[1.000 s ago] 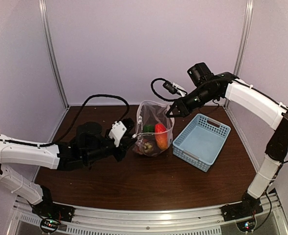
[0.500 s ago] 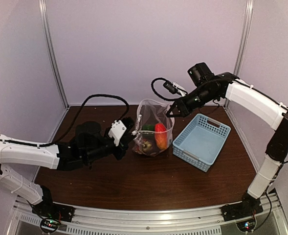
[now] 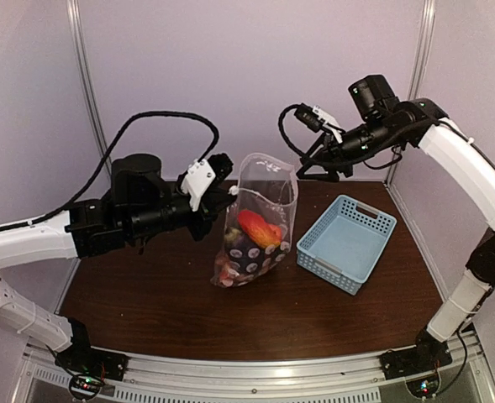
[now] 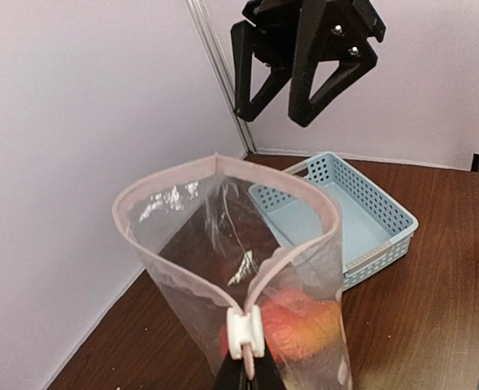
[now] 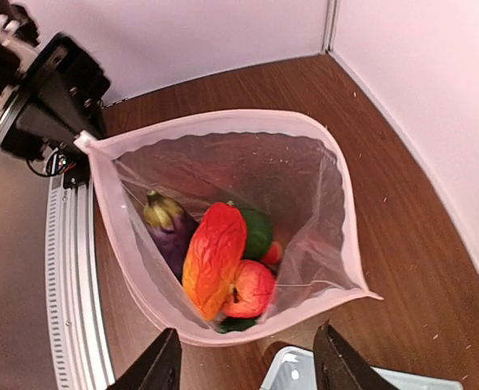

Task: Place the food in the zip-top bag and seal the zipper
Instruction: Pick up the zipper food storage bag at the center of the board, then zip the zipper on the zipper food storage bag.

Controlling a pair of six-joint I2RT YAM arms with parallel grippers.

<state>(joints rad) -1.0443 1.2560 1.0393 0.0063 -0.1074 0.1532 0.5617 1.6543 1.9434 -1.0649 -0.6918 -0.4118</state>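
My right gripper grabs the zipper's white slider (image 3: 234, 191) (image 5: 84, 141) next, beside the corner of the bag my left gripper holds, to seal along the zipper's open part.
The clear zip-top bag (image 3: 260, 220) stands tall over the table with its mouth open at the top. My left gripper (image 3: 229, 193) is shut on the bag's left top corner, just below the white slider (image 4: 246, 333) of the zipper (image 4: 170, 174). Its pinkish-white strip runs unsealed round the mouth. The food lies in the bag's bottom: a purple eggplant (image 5: 167, 225), an orange-red piece (image 5: 215, 256), a red tomato (image 5: 253, 288) and a green lump (image 5: 258, 232). My right gripper (image 3: 316, 170) hangs open above and right of the mouth (image 5: 247, 345), holding nothing.
A light-blue slotted basket (image 3: 348, 243) sits on the brown table to the right of the bag, close to its side (image 4: 369, 213). Walls close in at the back and on both sides.
My left arm has risen and lifted the bag's corner, so the bag now stands taller. The right gripper has let go of the bag's rim, opened and pulled up to the right.
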